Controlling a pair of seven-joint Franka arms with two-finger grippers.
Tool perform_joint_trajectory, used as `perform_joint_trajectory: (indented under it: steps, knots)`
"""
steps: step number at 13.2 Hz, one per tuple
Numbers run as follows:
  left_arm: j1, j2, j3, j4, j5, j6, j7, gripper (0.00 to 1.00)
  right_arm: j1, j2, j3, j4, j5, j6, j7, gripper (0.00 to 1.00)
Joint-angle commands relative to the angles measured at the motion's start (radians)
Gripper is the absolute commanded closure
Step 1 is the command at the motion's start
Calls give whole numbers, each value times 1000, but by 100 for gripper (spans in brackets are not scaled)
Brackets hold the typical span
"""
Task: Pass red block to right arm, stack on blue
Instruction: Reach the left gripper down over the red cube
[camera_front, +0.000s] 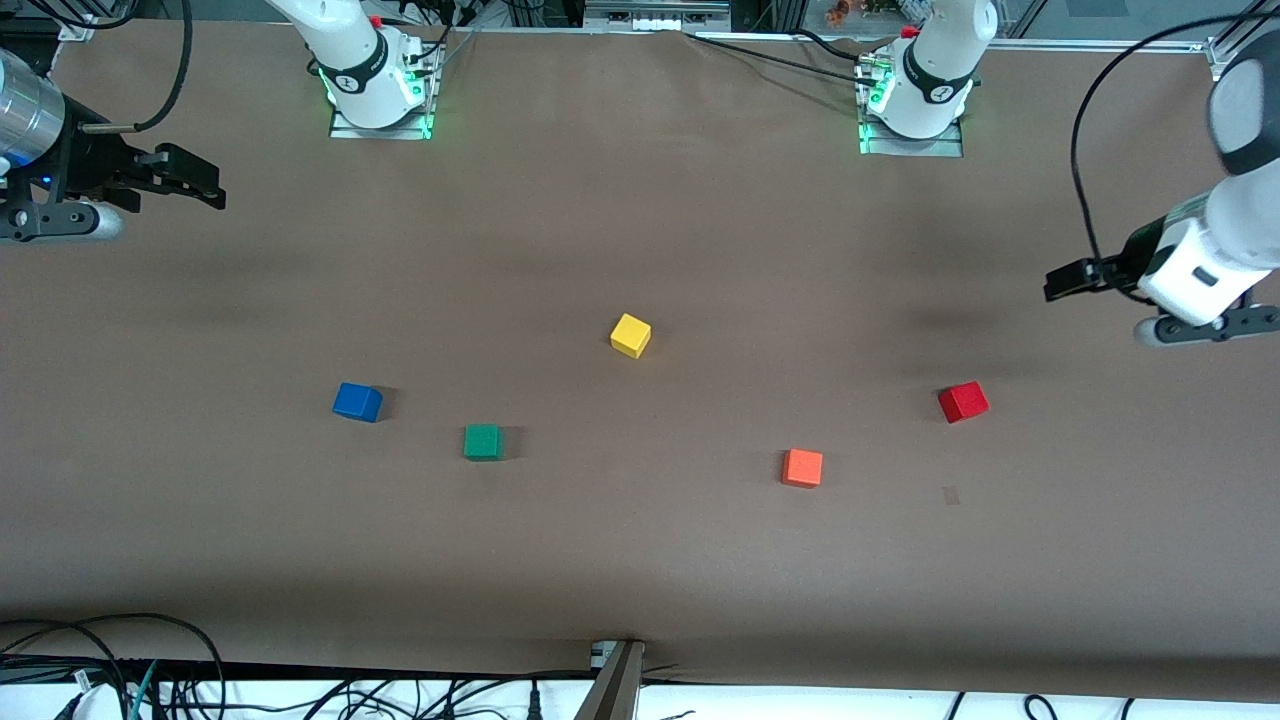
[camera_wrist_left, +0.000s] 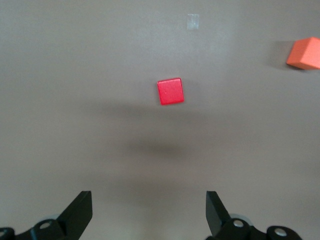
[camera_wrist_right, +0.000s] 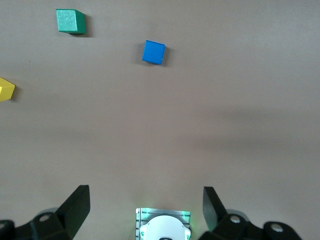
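The red block (camera_front: 963, 402) is to be stacked on the blue block (camera_front: 357, 402), so the left gripper next needs to grab it by its opposite sides and then pass it.
The red block (camera_front: 963, 402) lies on the brown table toward the left arm's end, alone and untouched; the left wrist view shows the red block (camera_wrist_left: 170, 91) ahead of that arm's fingers. My left gripper (camera_front: 1065, 281) (camera_wrist_left: 148, 210) hangs open and empty over bare table at that end. The blue block (camera_front: 357, 402) (camera_wrist_right: 153, 52) rests toward the right arm's end. My right gripper (camera_front: 205, 185) (camera_wrist_right: 145, 206) is open with nothing in it, high over the table's edge at its own end, well apart from the blue block.
An orange cube (camera_front: 802, 467) (camera_wrist_left: 304, 54) sits beside the red block, nearer the front camera. A green cube (camera_front: 482, 441) (camera_wrist_right: 70, 21) lies next to the blue one. A yellow cube (camera_front: 630, 335) (camera_wrist_right: 6, 89) stands mid-table. The right arm's base (camera_wrist_right: 163, 226) shows below its fingers.
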Motion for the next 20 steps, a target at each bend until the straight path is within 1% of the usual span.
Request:
perform_joint_trajectory:
  steps: [1,4,5,8,12,13,15,16,18,20]
  knots:
    - [10,26,-5,-103,20,157,-32,0,-1,3,3,19,-8,-22,-12,0]
    - [20,122,-5,-105,20,255,-38,0,-1,3,3,19,-8,-20,-12,0]
    - [18,149,-5,-114,20,283,-46,0,-1,3,3,19,-8,-20,-12,0]
    - [6,199,-6,-165,23,419,-110,0,-1,4,3,19,-8,-22,-7,0]
    - [1,326,-8,-165,36,561,-134,0,-1,3,3,19,-8,-22,-3,0]
    - [1,346,-8,-165,60,581,-134,0,-1,3,6,19,-8,-20,-1,0]
    - [0,368,-6,-154,69,596,-144,0,-1,3,6,19,-8,-20,-4,0]
    - [-5,382,-5,-148,92,598,-167,0,-1,4,6,19,-8,-20,-4,0]
    - [-11,405,-5,-149,173,663,-236,0,-1,3,6,19,-8,-20,-3,0]
    - [-11,423,-6,-146,191,674,-253,0,0,3,7,21,-8,-20,-1,0]
